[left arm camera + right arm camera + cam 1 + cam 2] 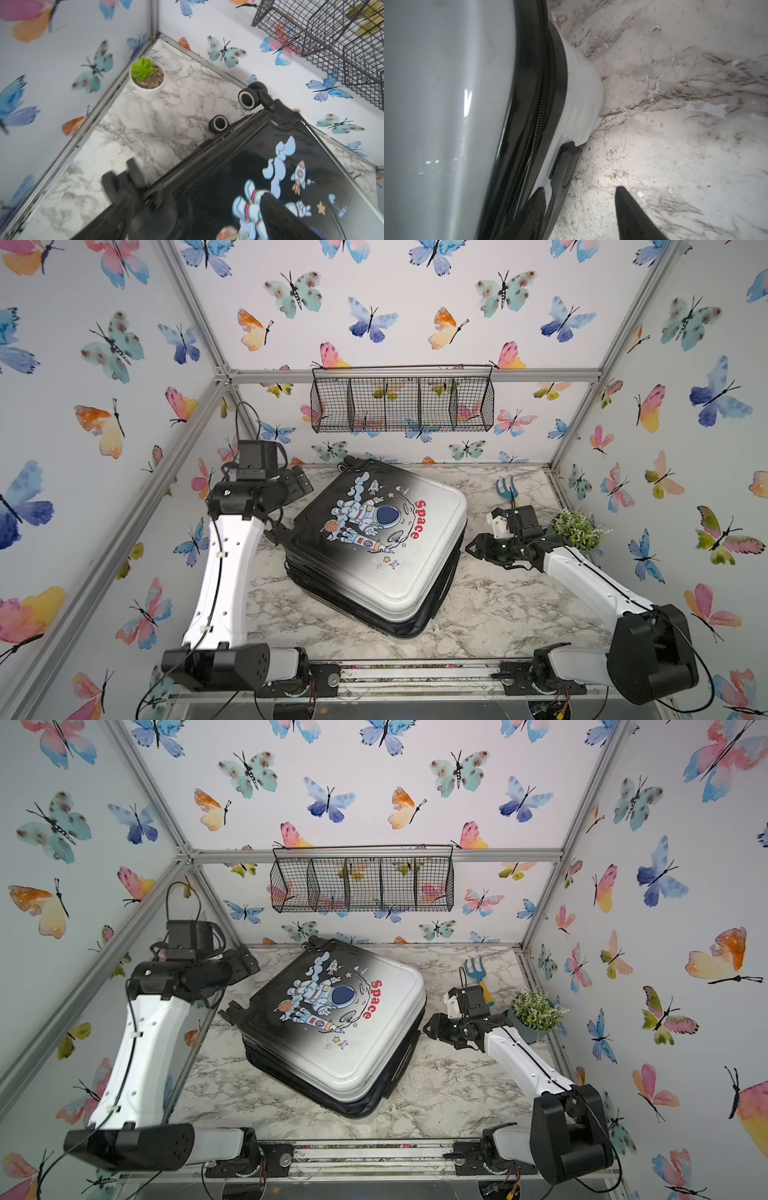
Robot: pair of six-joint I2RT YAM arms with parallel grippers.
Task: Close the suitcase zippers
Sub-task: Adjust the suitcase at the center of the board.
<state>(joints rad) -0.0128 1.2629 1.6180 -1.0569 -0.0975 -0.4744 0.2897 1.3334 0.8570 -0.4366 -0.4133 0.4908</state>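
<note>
The suitcase needs to be turned and held steady for zipping, so my left gripper should grab it next by the lower shell's rim point(290, 561) beside the near wheel point(276, 533).
The suitcase point(386, 539) lies flat in the middle of the marble table, astronaut print up, black at the far left and fading to white at the near right. Its wheels point(247, 97) point to the far left. The black zippers point(537, 124) run along the rim between the two shells; no pull shows. A carry handle bulges along the near right side point(399, 1056). My left gripper point(291, 502) point(191, 207) hovers open over the wheel-side edge. My right gripper point(471, 549) point(579, 189) is open, low beside the right side. One finger lies against the lower shell, the other over bare table.
A blue hand fork point(507, 489) and a leafy potted plant point(577, 526) stand behind my right arm. A white pot with a green succulent point(147, 76) sits in the far left corner. A wire basket point(403, 400) hangs on the back wall. Walls enclose three sides.
</note>
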